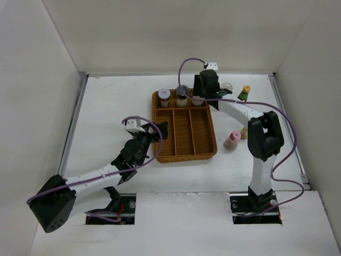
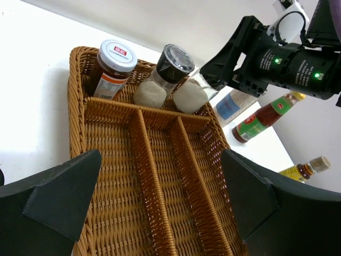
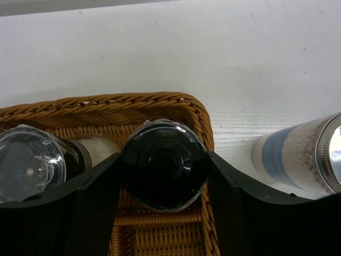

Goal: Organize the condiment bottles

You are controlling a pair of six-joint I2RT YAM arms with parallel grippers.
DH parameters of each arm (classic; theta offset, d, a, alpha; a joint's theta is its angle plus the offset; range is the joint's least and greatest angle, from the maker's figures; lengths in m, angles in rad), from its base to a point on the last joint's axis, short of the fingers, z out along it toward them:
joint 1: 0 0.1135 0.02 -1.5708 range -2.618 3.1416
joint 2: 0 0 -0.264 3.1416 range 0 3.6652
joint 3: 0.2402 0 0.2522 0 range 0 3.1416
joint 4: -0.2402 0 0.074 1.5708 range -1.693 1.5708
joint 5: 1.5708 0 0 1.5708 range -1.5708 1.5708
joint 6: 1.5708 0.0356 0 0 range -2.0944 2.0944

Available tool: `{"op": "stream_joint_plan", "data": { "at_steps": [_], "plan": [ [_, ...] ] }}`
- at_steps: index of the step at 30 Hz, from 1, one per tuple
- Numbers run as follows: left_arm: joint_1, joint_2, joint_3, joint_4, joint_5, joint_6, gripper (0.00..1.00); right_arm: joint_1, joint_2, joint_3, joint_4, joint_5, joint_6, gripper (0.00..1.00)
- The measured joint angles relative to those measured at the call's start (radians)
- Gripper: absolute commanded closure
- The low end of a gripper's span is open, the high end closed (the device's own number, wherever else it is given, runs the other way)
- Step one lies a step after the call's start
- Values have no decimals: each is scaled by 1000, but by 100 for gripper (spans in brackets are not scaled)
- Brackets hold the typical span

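The black-lidded jar stands upright in the tray's back section, between the salt shaker and the tray's rim, so my right gripper releases it now.
The brown wicker tray point(image 1: 186, 146) holds three condiment bottles in its back compartment: a red-brown jar with a white lid point(image 2: 111, 69), a dark-capped salt shaker point(image 2: 162, 77) and a black-lidded jar of white grains point(image 2: 190, 96). My right gripper point(image 3: 163, 170) is shut on that black-lidded jar point(image 3: 163, 165) from above, at the compartment's right end. My left gripper point(image 2: 160, 176) hangs open and holds nothing, over the tray's long near compartments, by the tray's left rim point(image 1: 152, 136).
Right of the tray stand a tall white grey-lidded shaker point(image 1: 227, 87), a green-labelled yellow-capped sauce bottle point(image 1: 244, 93), a pink-capped bottle point(image 1: 232, 140) and a small amber bottle point(image 1: 243, 132). White walls close in the table on three sides.
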Motion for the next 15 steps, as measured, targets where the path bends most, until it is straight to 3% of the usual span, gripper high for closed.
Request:
{"op": "stream_joint_plan", "data": {
  "at_steps": [7,15],
  "plan": [
    [0,9,0,1,0,0,1,5,3,-18,32,0,11,30],
    [0,9,0,7,0,0,1,20,18,-29,45,-31,34,22]
  ]
}}
